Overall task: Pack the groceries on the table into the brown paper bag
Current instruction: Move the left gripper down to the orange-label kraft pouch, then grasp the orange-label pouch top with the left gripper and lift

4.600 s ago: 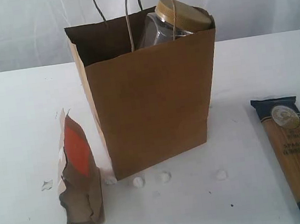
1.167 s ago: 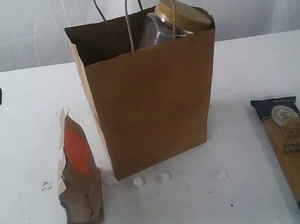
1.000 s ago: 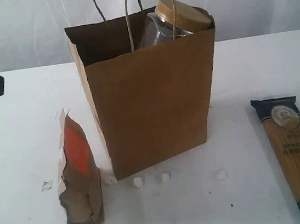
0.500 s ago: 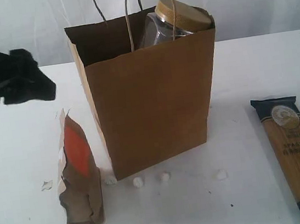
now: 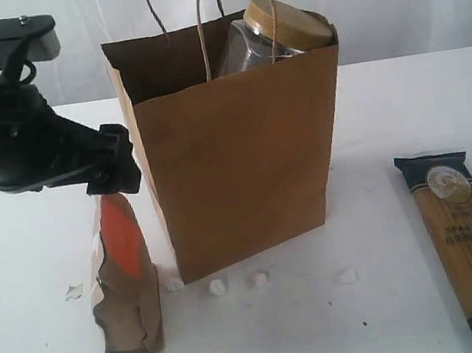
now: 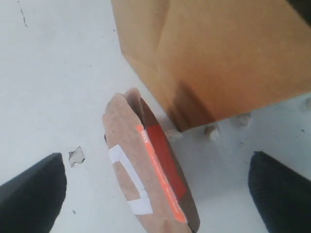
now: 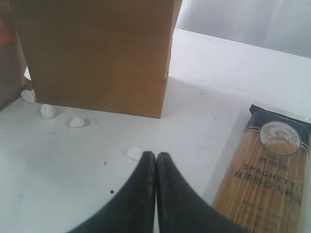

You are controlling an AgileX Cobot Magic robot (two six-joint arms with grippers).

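The brown pouch narrows to a thin top above its wide body, so my left gripper needs to pinch the pouch by its top edge point(image 6: 132, 96) next.
The brown pouch point(image 5: 123, 274) with the orange-red panel stands upright left of the brown paper bag point(image 5: 237, 154). My left gripper point(image 5: 113, 168) hangs open just above the pouch's top. In the left wrist view the pouch point(image 6: 146, 170) lies between the wide-apart fingers point(image 6: 36, 187), with no contact visible. The tan-lidded clear jar point(image 5: 273, 30) sticks out of the bag's top. At the right the spaghetti packet point(image 5: 470, 233) lies flat on the table point(image 5: 20, 257). My right gripper point(image 7: 156, 156) is shut and empty beside the packet point(image 7: 267, 174). Bottle, dark jar and carton are out of view.
Small white pebble-like bits point(image 5: 218, 287) lie along the bag's front base, one point(image 7: 134, 153) just ahead of the right fingertips. A torn white scrap point(image 5: 74, 291) sits left of the pouch. A white curtain hangs behind the table.
My left arm has swung in from the left edge and now stands over the pouch. The bag, jar, spaghetti and right gripper have not moved.
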